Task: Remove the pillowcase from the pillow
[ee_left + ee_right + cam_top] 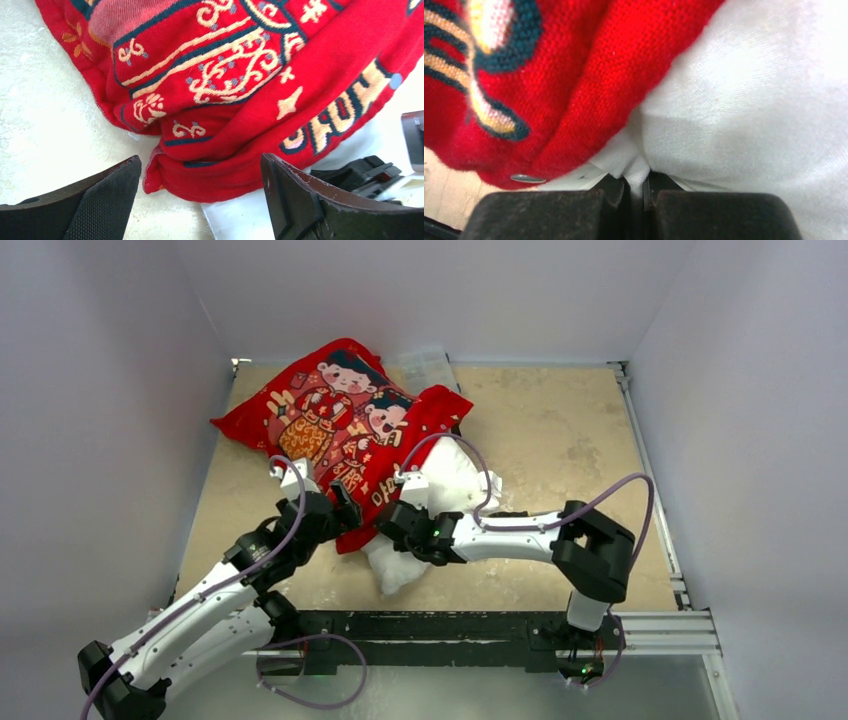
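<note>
The folded red hem (220, 170) is below my left gripper's fingers, so they would close on air. My left gripper needs to move down to the hem before it closes.
The red pillowcase (335, 420) with two cartoon children lies bunched over the far left of the white pillow (455, 490), whose near end sticks out bare. My left gripper (345, 512) is open at the pillowcase's near hem; in the left wrist view the folded red hem (220, 170) sits between and just beyond my fingers (100, 200). My right gripper (392, 520) is shut on a pinch of the white pillow fabric (636, 175), right beside the red pillowcase edge (574, 100).
A beige tabletop (560, 430) is boxed in by white walls. A clear plastic sheet (425, 365) lies at the back behind the pillow. A metal rail (650, 500) runs along the right edge and the front.
</note>
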You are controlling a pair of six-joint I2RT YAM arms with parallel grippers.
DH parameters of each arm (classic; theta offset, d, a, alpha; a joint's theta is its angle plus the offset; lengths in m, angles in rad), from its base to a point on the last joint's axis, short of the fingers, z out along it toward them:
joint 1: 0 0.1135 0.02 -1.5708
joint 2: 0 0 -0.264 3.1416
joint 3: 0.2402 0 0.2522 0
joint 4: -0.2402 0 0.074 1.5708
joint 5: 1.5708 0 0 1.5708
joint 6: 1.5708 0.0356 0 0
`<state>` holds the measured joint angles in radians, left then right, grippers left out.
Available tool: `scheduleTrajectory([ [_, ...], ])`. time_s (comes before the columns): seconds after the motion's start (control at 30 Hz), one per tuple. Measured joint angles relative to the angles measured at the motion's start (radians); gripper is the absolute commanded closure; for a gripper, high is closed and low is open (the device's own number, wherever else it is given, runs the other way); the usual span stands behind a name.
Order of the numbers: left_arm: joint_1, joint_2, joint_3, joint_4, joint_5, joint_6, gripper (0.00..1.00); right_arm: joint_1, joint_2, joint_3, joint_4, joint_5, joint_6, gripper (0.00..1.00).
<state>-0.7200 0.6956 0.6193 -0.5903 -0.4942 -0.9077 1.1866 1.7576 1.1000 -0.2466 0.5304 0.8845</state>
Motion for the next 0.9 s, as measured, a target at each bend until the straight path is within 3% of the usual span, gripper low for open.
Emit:
scheduleTrajectory([
  [0.27, 0.0, 0.029, -0.058, 0.054, 0.021, -0.017, 0.14, -0.011, -0.084, -0.042, 0.005, -0.002, 0.005, 1.0],
  [0.33, 0.0, 0.041, -0.07, 0.085, 0.037, -0.017, 0.18, -0.018, -0.106, -0.055, 0.008, -0.006, 0.005, 1.0],
  [0.57, 0.0, 0.108, -0.094, 0.203, 0.085, -0.014, 0.68, -0.027, -0.146, -0.084, 0.026, -0.02, 0.006, 1.0],
  [0.67, 0.0, 0.133, -0.094, 0.244, 0.087, -0.008, 1.0, -0.043, -0.19, -0.105, 0.027, -0.026, 0.007, 1.0],
  [0.9, 0.003, 0.201, -0.063, 0.306, 0.024, -0.018, 1.0, -0.137, -0.404, -0.164, -0.003, -0.033, 0.023, 1.0],
])
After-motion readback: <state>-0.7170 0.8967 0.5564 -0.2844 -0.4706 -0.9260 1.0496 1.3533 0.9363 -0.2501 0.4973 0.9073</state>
